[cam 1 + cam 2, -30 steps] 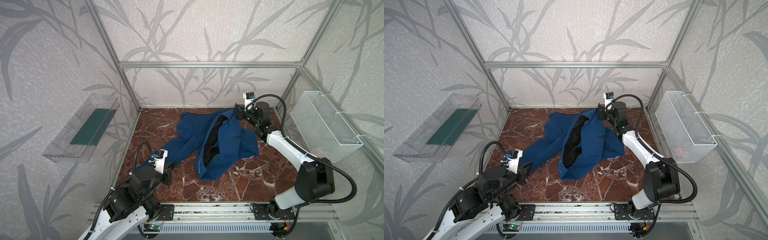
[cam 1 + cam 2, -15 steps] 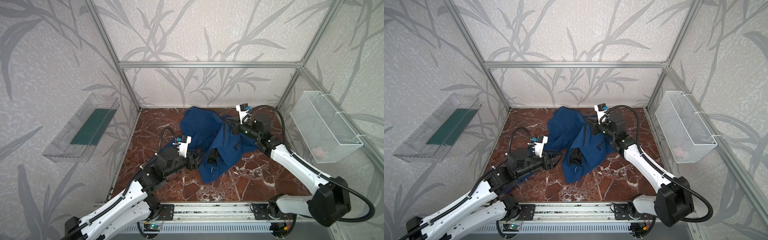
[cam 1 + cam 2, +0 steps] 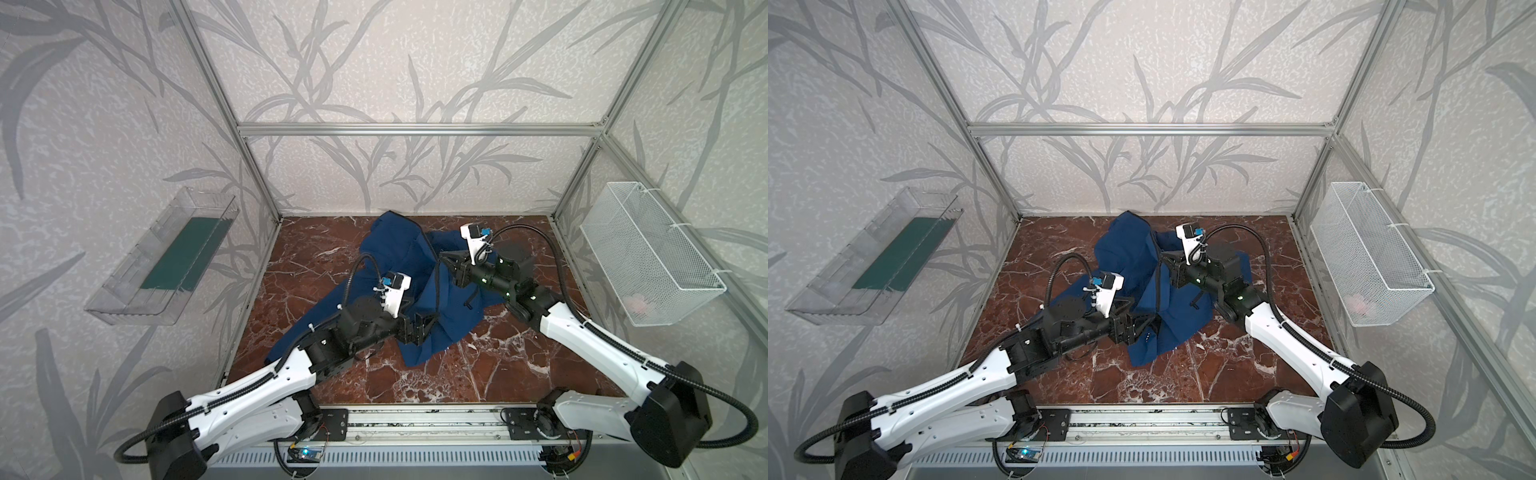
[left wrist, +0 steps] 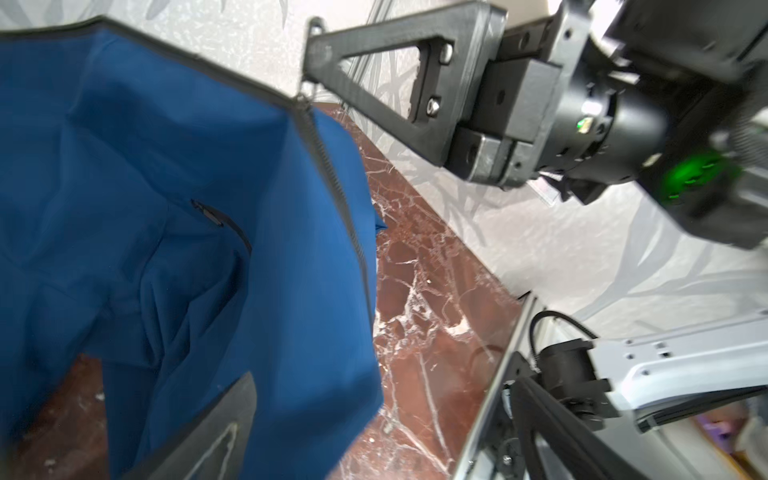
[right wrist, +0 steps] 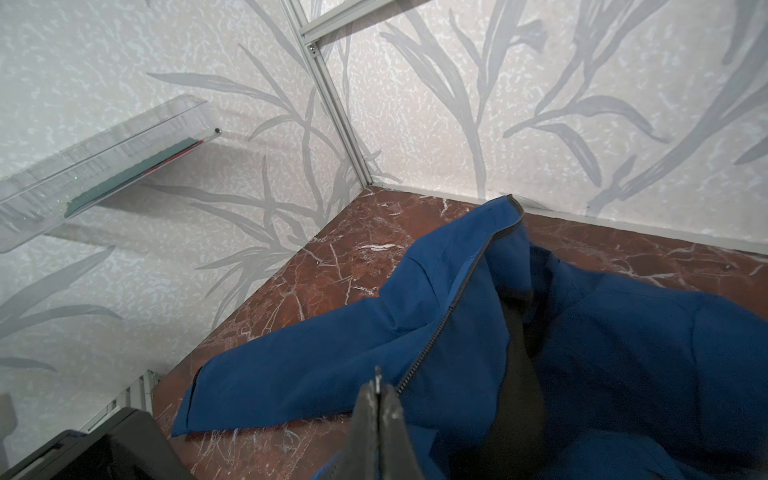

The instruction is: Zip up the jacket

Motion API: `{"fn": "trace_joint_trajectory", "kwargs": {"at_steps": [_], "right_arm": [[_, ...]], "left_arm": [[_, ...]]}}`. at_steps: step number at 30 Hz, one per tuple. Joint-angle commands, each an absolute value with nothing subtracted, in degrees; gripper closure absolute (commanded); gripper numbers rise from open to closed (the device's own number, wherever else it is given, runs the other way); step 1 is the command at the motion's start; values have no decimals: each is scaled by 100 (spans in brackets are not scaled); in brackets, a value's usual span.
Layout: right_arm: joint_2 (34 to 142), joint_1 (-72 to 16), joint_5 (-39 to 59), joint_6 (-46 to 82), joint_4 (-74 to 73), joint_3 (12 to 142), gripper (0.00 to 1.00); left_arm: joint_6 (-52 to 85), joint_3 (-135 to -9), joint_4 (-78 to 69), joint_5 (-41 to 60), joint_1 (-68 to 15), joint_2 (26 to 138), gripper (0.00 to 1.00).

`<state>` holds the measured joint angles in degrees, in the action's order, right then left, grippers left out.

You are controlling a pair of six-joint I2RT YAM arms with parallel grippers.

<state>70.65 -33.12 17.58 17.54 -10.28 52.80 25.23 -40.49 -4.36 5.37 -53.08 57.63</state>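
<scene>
The left gripper should pinch the jacket's lower front edge beneath the zipper teeth (image 4: 332,174) and keep it in place, so the right gripper can zip up the jacket.
The navy jacket (image 3: 397,253) (image 3: 1129,249) lies bunched on the marble floor, its front open and the black lining showing. My right gripper (image 3: 444,261) (image 3: 1163,264) (image 5: 377,399) is shut on the metal zipper pull (image 5: 377,380) (image 4: 306,89) and holds that front edge up off the floor. The zipper teeth (image 4: 332,174) run down from the pull. My left gripper (image 3: 424,326) (image 3: 1142,326) (image 4: 382,436) is open at the jacket's lower front edge, with blue fabric (image 4: 270,332) showing between its fingers (image 4: 224,432).
A clear plastic tray (image 3: 166,257) hangs on the left wall and a white wire basket (image 3: 648,257) on the right wall. Bare marble floor (image 3: 478,365) lies in front of the jacket. The arms' mounting rail (image 3: 415,419) runs along the front edge.
My left gripper left the sleeve end at the front left, reached in to the jacket's lower front edge and opened. My right gripper pulled the zipper pull forward, bunching the jacket.
</scene>
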Motion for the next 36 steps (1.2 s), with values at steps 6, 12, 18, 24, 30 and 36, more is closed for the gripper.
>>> {"fn": "trace_joint_trajectory", "kwargs": {"at_steps": [6, 12, 18, 24, 30, 36], "right_arm": [[6709, -3743, 1868, 1503, -1220, 5221, 100], [6712, -3823, 1601, 1457, -1503, 5067, 100], [7183, -3814, 993, 1259, -1713, 5315, 100], [7850, -3724, 708, 1291, -1943, 5649, 100], [8279, -3702, 595, 1533, -2006, 5677, 100], [7930, -4278, 590, 2471, -630, 5280, 100]], "left_arm": [[1809, -4549, -380, -471, -5440, 6503, 39], [1998, -4386, 209, -748, -5565, 6269, 100], [2382, -4001, 1086, -772, -5833, 5558, 100], [3023, -3867, 2090, -628, -6238, 5031, 100], [3792, -3642, 2869, -424, -6456, 4615, 100], [4475, -3436, 3519, -205, -6460, 4101, 100]]}}
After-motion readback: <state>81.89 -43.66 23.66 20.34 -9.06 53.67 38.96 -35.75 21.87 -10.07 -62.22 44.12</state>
